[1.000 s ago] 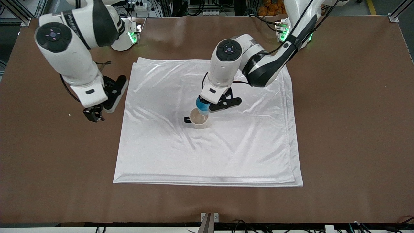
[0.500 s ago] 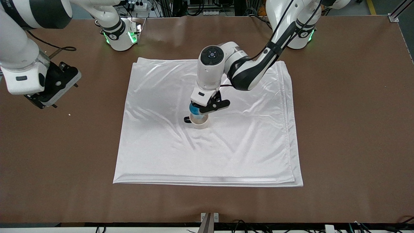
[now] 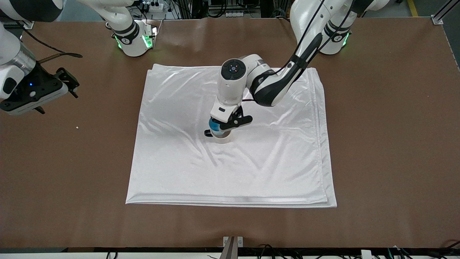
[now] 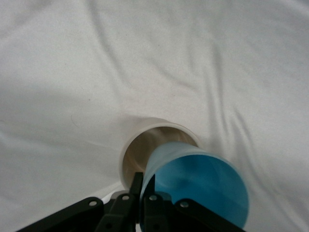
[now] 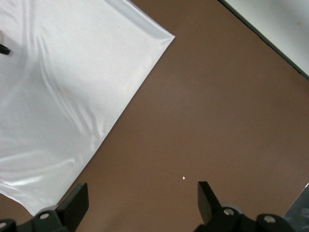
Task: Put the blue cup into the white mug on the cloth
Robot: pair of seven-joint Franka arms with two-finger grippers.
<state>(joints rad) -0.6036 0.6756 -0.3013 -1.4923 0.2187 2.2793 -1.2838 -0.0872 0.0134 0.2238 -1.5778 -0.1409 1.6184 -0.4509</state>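
Observation:
The blue cup has its lower end inside the white mug's rim and would fall in, so my left gripper should open now.
The white mug (image 3: 222,137) with a black handle (image 3: 207,133) stands near the middle of the cloth (image 3: 251,169). My left gripper (image 3: 217,126) is over the mug, shut on the rim of the blue cup (image 3: 214,126). In the left wrist view the blue cup (image 4: 203,186) is tilted, its lower end at the mouth of the mug (image 4: 140,147). The left gripper (image 4: 146,186) pinches the cup's wall. My right gripper (image 5: 142,195) is open and empty. It hangs raised over bare table (image 5: 217,96) at the right arm's end, and its hand shows in the front view (image 3: 28,93).
The cloth's corner (image 5: 164,36) shows in the right wrist view. A small white crumb (image 3: 77,127) lies on the brown table (image 3: 388,144) beside the cloth, and it shows under the right gripper too (image 5: 183,178).
The left gripper has come down with the blue cup, from above the mug's rim to its mouth. The right arm has risen and swung away from the cloth.

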